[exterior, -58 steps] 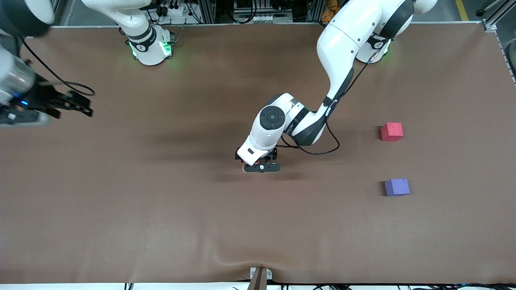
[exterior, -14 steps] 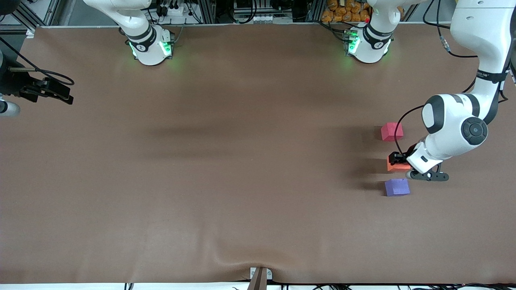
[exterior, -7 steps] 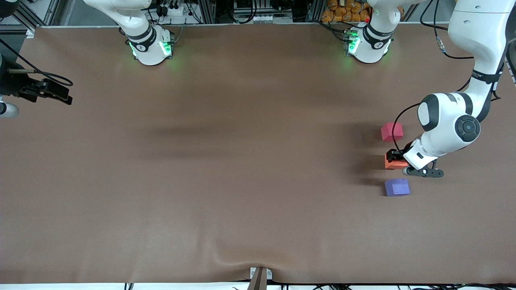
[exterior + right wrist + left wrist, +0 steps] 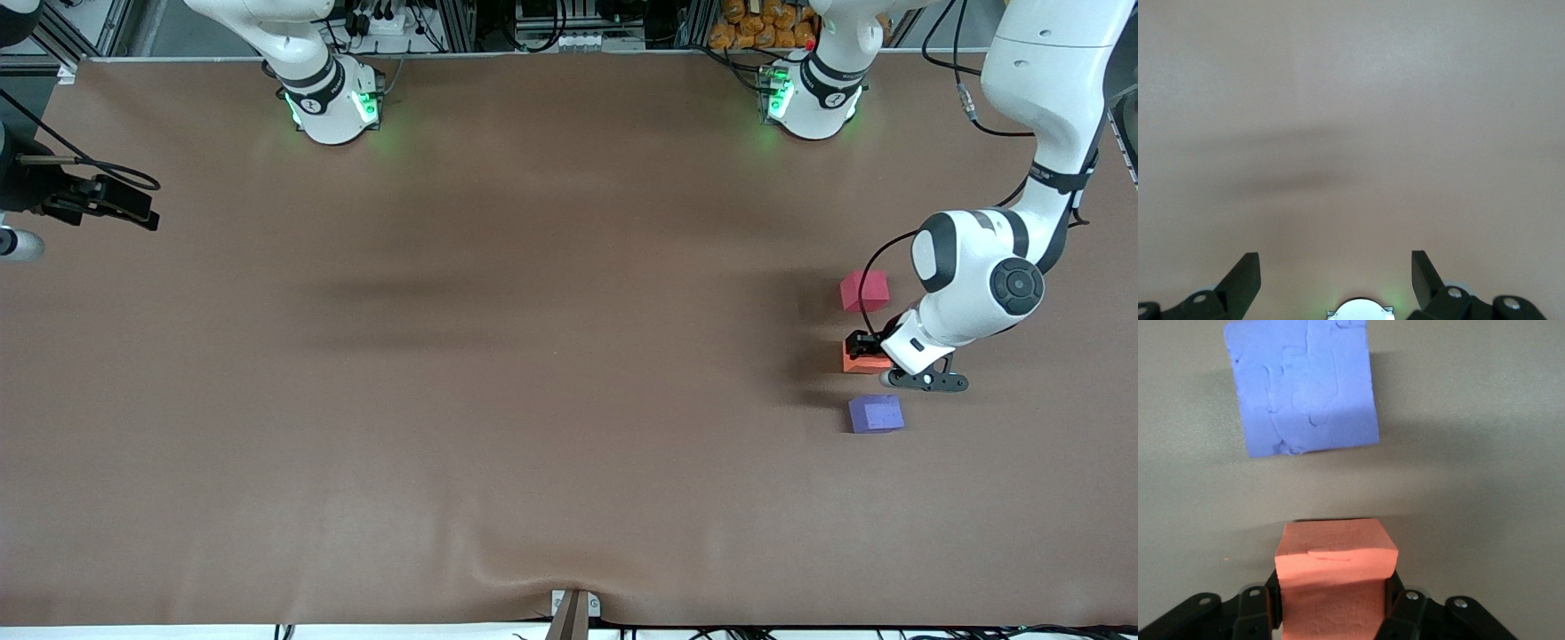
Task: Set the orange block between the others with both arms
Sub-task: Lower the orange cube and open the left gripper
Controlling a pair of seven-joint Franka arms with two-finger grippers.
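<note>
The orange block sits low in the gap beside the purple cube and would stand, so it is time for my left gripper to open now.
The orange block (image 4: pixel 856 359) is pinched between the fingers of my left gripper (image 4: pixel 864 349), which is shut on it. It hangs low over the mat in the gap between the red-pink cube (image 4: pixel 864 291) and the purple cube (image 4: pixel 876 413); whether it touches the mat I cannot tell. In the left wrist view the orange block (image 4: pixel 1336 563) fills my left gripper (image 4: pixel 1335 608), with the purple cube (image 4: pixel 1303 387) a short way off. My right gripper (image 4: pixel 133 212) waits open and empty over the mat's edge at the right arm's end; in its own view the right gripper (image 4: pixel 1336 267) shows only bare mat.
The brown mat (image 4: pixel 498 373) covers the table, with a raised wrinkle (image 4: pixel 498 569) near the front edge. Both green-lit arm bases (image 4: pixel 333 102) stand along the farthest edge. The left arm's elbow and cable (image 4: pixel 978 276) hang beside the red-pink cube.
My left gripper has carried the orange block a long way from the right arm's end and toward the red-pink cube. The right arm has drawn back toward its own end of the mat.
</note>
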